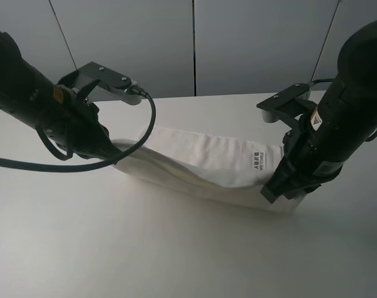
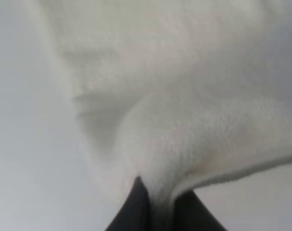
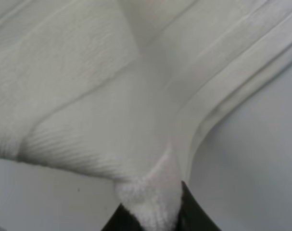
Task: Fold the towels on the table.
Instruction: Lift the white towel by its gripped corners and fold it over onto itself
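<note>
The border in my right gripper is still short of the towel's far edge [image 1: 238,139], so my right gripper needs to carry it over the tag before it opens.
A white terry towel [image 1: 200,164] lies folded lengthwise on the white table [image 1: 145,248], stretched between both grippers. Its small white tag [image 1: 260,159] with dark text shows near the right end. My left gripper [image 1: 117,152] is shut on the towel's left end; the left wrist view shows cloth [image 2: 184,120] pinched between the dark fingers [image 2: 136,207]. My right gripper [image 1: 272,189] is shut on the right end; the right wrist view shows the striped border [image 3: 222,86] bunched between the fingers [image 3: 194,211].
A grey panelled wall [image 1: 194,43] runs behind the table's far edge. A black cable [image 1: 148,133] loops from the left arm over the towel's left end. Bare table lies in front of the towel.
</note>
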Controlling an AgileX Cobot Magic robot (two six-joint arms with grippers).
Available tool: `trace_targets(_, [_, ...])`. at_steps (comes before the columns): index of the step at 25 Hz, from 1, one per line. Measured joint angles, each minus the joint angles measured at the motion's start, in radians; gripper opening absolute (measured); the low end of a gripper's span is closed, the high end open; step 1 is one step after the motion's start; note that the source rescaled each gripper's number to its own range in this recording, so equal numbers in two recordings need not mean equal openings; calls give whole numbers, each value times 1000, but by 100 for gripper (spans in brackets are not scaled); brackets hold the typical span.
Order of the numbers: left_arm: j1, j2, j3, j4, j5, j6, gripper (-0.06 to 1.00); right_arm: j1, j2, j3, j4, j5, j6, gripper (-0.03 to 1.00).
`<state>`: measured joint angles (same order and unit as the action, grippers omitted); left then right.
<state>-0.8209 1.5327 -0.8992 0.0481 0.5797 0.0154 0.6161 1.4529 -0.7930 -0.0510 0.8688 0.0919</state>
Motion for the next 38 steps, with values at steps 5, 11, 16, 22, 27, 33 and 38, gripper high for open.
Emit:
trace_targets(5, [0,0,0,175,-32,-275,0,0,0,0,-32,-96,167,0])
trace_targets(11, [0,0,0,247,-52,-411,0,0,0,0,-82,-171,309,0])
trace_targets(16, [0,0,0,274,-93,-465,0,0,0,0,-173,-205,414,0])
trace_targets(22, [53,4,0,292,-144,-513,0,0,0,0,-297,-254,525,0])
trace_targets(27, [84,36,0,295,-171,-520,0,3,0,0,-364,-335,578,0])
trace_targets(33, [92,41,0,323,-216,-528,59,3,2,0,-501,-341,691,52])
trace_targets(38, [100,41,0,364,-234,-588,98,3,16,0,-562,-330,791,99])
